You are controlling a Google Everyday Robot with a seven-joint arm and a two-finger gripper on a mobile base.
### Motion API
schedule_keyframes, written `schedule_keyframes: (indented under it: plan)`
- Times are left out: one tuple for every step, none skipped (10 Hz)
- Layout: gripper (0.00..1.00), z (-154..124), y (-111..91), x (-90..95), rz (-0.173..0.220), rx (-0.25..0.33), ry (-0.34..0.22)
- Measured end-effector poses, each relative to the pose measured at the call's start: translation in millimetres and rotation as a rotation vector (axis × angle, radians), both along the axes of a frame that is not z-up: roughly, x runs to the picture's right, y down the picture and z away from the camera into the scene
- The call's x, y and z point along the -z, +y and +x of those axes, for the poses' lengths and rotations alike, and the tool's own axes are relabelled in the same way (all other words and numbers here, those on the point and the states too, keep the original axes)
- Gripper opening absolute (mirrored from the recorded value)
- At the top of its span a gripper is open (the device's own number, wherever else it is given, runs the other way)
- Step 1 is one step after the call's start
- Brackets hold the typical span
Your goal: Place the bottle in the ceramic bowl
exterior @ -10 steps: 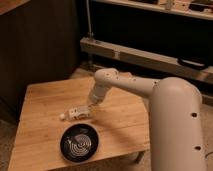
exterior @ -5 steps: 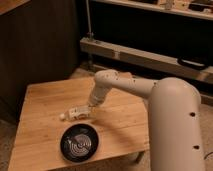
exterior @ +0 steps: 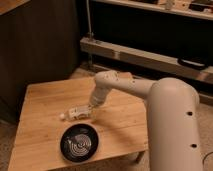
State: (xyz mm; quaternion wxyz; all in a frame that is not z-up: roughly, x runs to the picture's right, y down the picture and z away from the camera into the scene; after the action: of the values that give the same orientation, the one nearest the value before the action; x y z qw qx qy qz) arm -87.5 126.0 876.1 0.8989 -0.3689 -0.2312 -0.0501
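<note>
Next, my gripper grabs the bottle by its end (exterior: 89,112) opposite the white cap, to place the bottle in the ceramic bowl (exterior: 79,145).
The bottle (exterior: 75,113), small and whitish with a white cap at its left end, lies on its side on the wooden table (exterior: 45,100). My gripper (exterior: 89,108) is at the end of the white arm (exterior: 120,82), low over the table at the bottle's right end, open and touching or nearly touching it. The ceramic bowl (exterior: 79,145), black with white curved lines inside, sits near the table's front edge, just in front of the bottle. Nothing lies in the bowl.
The robot's large white body (exterior: 172,130) fills the right side beside the table. Behind the table are a dark cabinet (exterior: 40,40) and a low metal shelf rail (exterior: 140,57). Bare wood lies left of and behind the bottle.
The gripper has sunk slightly toward the bottle's right end. Bottle and bowl lie where they were.
</note>
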Motion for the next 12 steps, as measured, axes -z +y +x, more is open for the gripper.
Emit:
schedule_keyframes:
  plan:
    - [0.65,-2.4,0.0,-0.7,-0.001,0.001,-0.003]
    - [0.64,-3.3,-0.4,-1.2,0.0,0.002,-0.004]
    - [0.6,-3.6,-0.1,-1.0,-0.003,0.007,-0.005]
    - [0.5,-5.7,-0.4,-1.1,-0.001,0.011,-0.01]
    - [0.39,-7.2,-0.9,-0.3,-0.002,0.017,-0.013]
    - [0.3,-8.1,-1.3,0.3,-0.003,0.023,-0.013]
    - [0.22,-8.8,-1.3,0.4,-0.005,0.027,-0.012]
    - [0.09,-8.9,-2.1,0.8,-0.007,0.029,-0.006]
    - [0.03,-9.1,-2.3,0.8,-0.009,0.03,-0.003]
    - [0.0,-8.8,-3.1,1.3,-0.01,0.03,0.0]
    - [0.0,-7.9,-3.7,3.0,-0.011,0.029,0.007]
    - [0.0,-8.9,-8.0,8.0,-0.002,0.022,0.009]
